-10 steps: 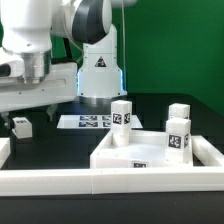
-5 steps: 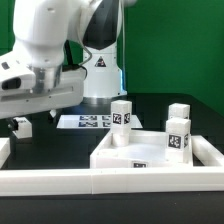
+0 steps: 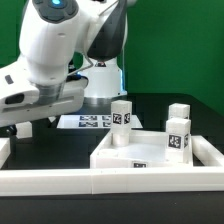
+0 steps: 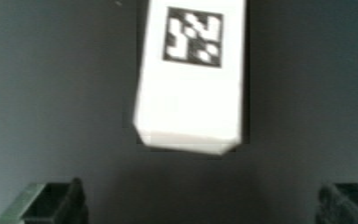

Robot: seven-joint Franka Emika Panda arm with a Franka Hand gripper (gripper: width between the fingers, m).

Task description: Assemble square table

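My gripper picks up the lying leg by its plain untagged end [image 4: 190,121] next, to fill the white slab's empty corner.
The square table's white slab [image 3: 150,158] lies at the exterior view's right. Three white tagged legs stand upright on it: one at its far left corner [image 3: 122,115], two at its right [image 3: 180,112] [image 3: 178,141]. A further leg [image 4: 190,80] lies flat on the black table, its tag [image 4: 197,35] facing up. My gripper [image 4: 197,205] is open just above the table, its fingertips [image 4: 51,202] wide apart, and the leg's near end stops short of the gap. In the exterior view my gripper [image 3: 22,124] hangs low at the left and partly covers that leg.
The marker board [image 3: 93,121] lies flat behind the gripper, near the robot's base [image 3: 100,75]. Long white barrier rails [image 3: 90,181] run along the front, and another rail [image 3: 212,152] flanks the slab on the exterior view's right.
The arm has swung forward and down at the exterior view's left. The hand now partly covers the lying leg that showed at the left before. The jaws stayed open.
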